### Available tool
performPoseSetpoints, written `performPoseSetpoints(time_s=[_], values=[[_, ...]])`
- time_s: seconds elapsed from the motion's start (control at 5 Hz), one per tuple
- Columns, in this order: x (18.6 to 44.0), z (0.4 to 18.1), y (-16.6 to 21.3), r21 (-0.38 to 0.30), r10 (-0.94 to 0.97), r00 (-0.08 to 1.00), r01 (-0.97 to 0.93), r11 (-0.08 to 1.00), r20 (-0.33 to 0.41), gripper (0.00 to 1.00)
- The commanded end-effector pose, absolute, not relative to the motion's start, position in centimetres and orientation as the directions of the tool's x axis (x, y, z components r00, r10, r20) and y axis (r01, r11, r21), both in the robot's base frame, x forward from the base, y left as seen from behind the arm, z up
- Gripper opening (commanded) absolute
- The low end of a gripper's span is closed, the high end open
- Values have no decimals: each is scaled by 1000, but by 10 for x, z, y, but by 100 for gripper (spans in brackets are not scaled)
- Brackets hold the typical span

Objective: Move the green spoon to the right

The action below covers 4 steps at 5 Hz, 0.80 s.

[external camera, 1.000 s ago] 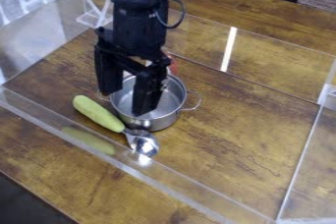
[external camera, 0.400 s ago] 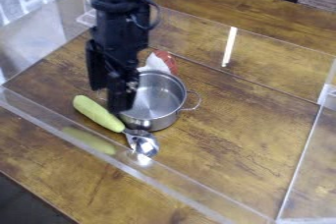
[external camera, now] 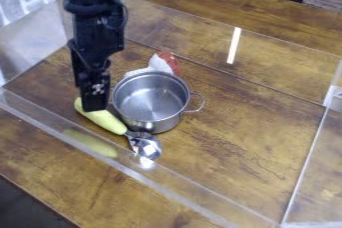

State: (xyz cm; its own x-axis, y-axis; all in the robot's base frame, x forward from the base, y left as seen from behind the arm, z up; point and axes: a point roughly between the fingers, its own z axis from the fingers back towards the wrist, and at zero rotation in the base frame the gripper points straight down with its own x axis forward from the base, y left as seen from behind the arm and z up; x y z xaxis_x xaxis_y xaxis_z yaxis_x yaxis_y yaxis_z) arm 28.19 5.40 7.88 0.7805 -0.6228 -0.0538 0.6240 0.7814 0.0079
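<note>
I need to grip the green spoon by its yellow-green handle (external camera: 103, 120) with my gripper next, so that I can move the spoon to the other side of the pot.
The green spoon (external camera: 114, 124) lies on the wooden table at the front left, its yellow-green handle pointing back-left and its shiny metal bowl (external camera: 144, 150) near the clear front wall. My gripper (external camera: 92, 92) hangs just above the handle's back end, left of the pot, with its black fingers (external camera: 83, 86) apart and nothing between them. The arm hides part of the handle's far end.
A round steel pot (external camera: 151, 101) with two handles stands right beside the spoon. A red and white object (external camera: 163, 63) sits behind the pot. Clear acrylic walls (external camera: 201, 197) run along the front and right of the table (external camera: 254, 122).
My gripper has moved left from above the pot to above the spoon's handle. It stayed open. Spoon and pot have not moved.
</note>
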Motion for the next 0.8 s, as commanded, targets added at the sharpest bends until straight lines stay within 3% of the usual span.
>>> performPoseSetpoints(time_s=[0.0,0.6], values=[[286,83,65,90,-690,724,688,720,-6,100],[285,40,80,112,-772,636,767,632,3,100]])
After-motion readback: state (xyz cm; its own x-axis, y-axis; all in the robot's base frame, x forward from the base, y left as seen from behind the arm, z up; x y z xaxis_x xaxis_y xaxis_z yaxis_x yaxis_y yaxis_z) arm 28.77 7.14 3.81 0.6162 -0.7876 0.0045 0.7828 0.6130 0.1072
